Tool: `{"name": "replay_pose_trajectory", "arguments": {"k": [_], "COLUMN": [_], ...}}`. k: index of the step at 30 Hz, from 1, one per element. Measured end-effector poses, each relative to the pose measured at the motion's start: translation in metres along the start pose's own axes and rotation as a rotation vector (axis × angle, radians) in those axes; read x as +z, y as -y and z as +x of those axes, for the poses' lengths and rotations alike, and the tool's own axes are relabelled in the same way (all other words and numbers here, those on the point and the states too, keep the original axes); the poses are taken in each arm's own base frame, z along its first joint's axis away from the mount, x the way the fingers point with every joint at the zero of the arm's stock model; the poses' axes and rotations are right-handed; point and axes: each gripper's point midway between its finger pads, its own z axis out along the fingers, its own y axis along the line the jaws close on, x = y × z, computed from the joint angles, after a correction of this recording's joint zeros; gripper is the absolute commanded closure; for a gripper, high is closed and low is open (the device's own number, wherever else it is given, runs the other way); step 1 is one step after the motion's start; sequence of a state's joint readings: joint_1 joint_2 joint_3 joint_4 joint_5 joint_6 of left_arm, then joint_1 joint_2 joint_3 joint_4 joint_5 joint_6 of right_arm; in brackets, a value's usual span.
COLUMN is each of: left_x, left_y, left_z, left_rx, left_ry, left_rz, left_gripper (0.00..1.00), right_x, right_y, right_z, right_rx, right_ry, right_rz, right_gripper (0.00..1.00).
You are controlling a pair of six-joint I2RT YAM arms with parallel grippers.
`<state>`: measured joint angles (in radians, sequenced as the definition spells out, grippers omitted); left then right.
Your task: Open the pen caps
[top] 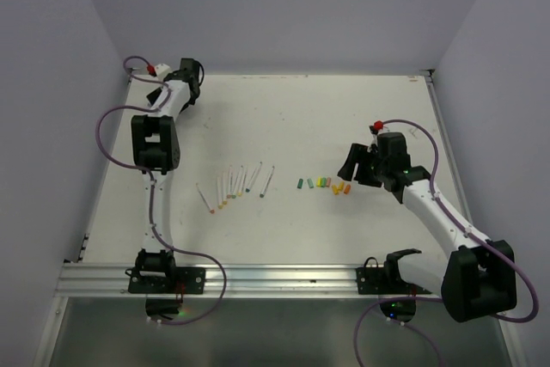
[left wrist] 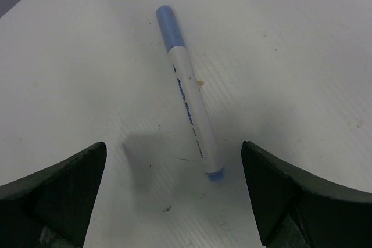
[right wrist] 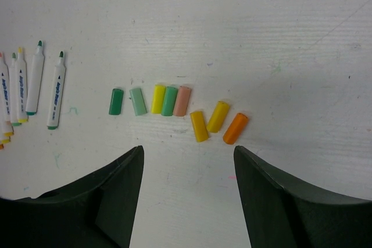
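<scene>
The white pen has a body that my left gripper will grab next, near the pen's uncapped end (left wrist: 204,141), so the blue cap stays free to open.
Several uncapped white pens (top: 234,181) lie in a row at mid-table; some show at the left of the right wrist view (right wrist: 35,79). Several loose pen caps (top: 323,184), green, yellow, pink and orange, lie in a row to their right. In the right wrist view the caps (right wrist: 170,101) lie just beyond my open, empty right gripper (right wrist: 187,149), which hovers at their right end (top: 352,167). My left gripper (top: 187,70) is at the far left corner, open and empty (left wrist: 174,146). One white pen (left wrist: 189,94) with its blue cap (left wrist: 170,26) on lies between its fingers.
Walls enclose the table on the left, back and right. The left arm's elbow (top: 155,139) stands over the table's left side. An aluminium rail (top: 258,279) with both arm bases runs along the near edge.
</scene>
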<state>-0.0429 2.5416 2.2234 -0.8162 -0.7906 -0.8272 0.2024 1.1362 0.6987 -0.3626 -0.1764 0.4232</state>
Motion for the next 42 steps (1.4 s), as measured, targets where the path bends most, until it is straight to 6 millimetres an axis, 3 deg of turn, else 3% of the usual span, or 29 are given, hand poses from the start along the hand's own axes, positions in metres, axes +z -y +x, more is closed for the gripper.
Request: {"name": "replay_pose_trajectory", "arguments": {"k": [11, 12, 18, 22, 25, 26, 31, 34, 37, 40, 42], "left_x": [0.015, 0.017, 0.023, 0.023, 0.023, 0.023, 0.022, 0.017, 0.01, -0.008, -0.034], "left_y": [-0.02, -0.021, -0.016, -0.016, -0.019, -0.021, -0.026, -0.033, -0.039, -0.044, -0.048], "left_z": [0.002, 0.001, 0.0, 0.0, 0.002, 0.002, 0.003, 0.005, 0.008, -0.001, -0.017], "left_rx": [-0.124, -0.137, -0.196, -0.199, -0.2, -0.2, -0.232, -0.235, -0.221, -0.217, -0.226], "left_ry": [-0.068, -0.074, -0.098, -0.1, -0.103, -0.105, -0.116, -0.131, -0.149, -0.141, -0.117], "left_rz": [0.005, 0.007, 0.043, 0.046, 0.042, 0.04, 0.059, 0.063, 0.065, 0.08, 0.115], "left_gripper": [0.13, 0.21, 0.42, 0.63, 0.83, 1.0, 1.0, 1.0, 1.0, 1.0, 1.0], "right_x": [-0.005, -0.005, -0.009, -0.012, -0.012, -0.012, -0.012, -0.012, -0.012, -0.012, -0.011], "right_y": [-0.003, -0.003, -0.005, -0.007, -0.007, -0.007, -0.007, -0.006, -0.003, 0.004, 0.007], "right_z": [-0.004, -0.005, -0.008, -0.01, -0.01, -0.01, -0.01, -0.01, -0.01, -0.01, -0.009], "right_rx": [-0.005, -0.006, -0.009, -0.011, -0.012, -0.012, -0.011, -0.011, -0.014, -0.013, -0.004], "right_ry": [0.024, 0.026, 0.044, 0.056, 0.059, 0.058, 0.058, 0.06, 0.061, 0.066, 0.064], "right_rz": [-0.011, -0.012, -0.019, -0.025, -0.026, -0.025, -0.025, -0.02, -0.004, 0.033, 0.047], "right_gripper": [0.33, 0.33, 0.33, 0.33, 0.33, 0.33, 0.32, 0.24, 0.02, 0.01, 0.01]}}
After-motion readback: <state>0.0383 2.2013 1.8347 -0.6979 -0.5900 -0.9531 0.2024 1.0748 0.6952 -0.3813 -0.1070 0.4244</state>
